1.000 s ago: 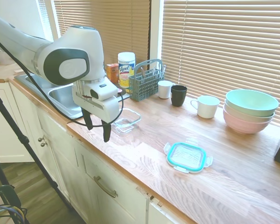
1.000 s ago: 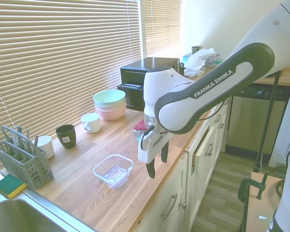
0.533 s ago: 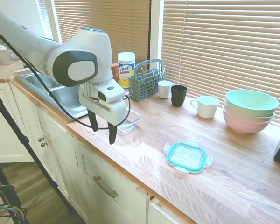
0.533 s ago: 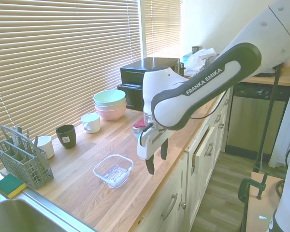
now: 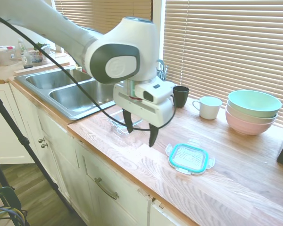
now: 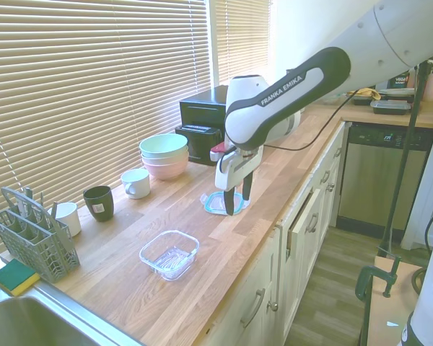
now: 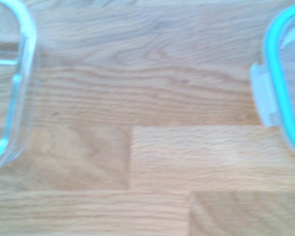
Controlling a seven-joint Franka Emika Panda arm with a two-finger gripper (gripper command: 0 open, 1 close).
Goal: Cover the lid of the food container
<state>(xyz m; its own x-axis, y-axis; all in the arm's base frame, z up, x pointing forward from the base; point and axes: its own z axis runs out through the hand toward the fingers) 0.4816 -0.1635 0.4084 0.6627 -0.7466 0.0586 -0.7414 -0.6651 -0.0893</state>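
My gripper should grab the teal-rimmed lid by its tabbed edge next, so that it can cover the food container (image 5: 116, 124).
The lid (image 5: 188, 158), clear with a teal rim and snap tabs, lies flat on the wooden counter (image 5: 226, 183). The food container (image 6: 169, 254), a small clear glass dish, sits uncovered further along toward the sink; in the first exterior view the arm hides much of the food container (image 5: 116, 124). My gripper (image 5: 141, 132) hangs open and empty above the counter between the two, close to the lid (image 6: 212, 205). From the second exterior view the gripper (image 6: 237, 200) overlaps the lid. The wrist view shows the food container's rim (image 7: 10, 98) at one side and the lid's edge (image 7: 285, 73) at the other.
Stacked pastel bowls (image 5: 253, 110), a white mug (image 5: 209, 107) and a dark cup (image 5: 180, 96) line the window side. A double sink (image 5: 70, 92) lies beyond the container. A slotted cutlery basket (image 6: 32, 241), a sponge (image 6: 14, 276) and a black appliance (image 6: 209, 119) also stand on the counter.
The arm has swung along the counter from the front edge beside the container to the gap between container and lid. The fingers stayed open; lid and container did not move.
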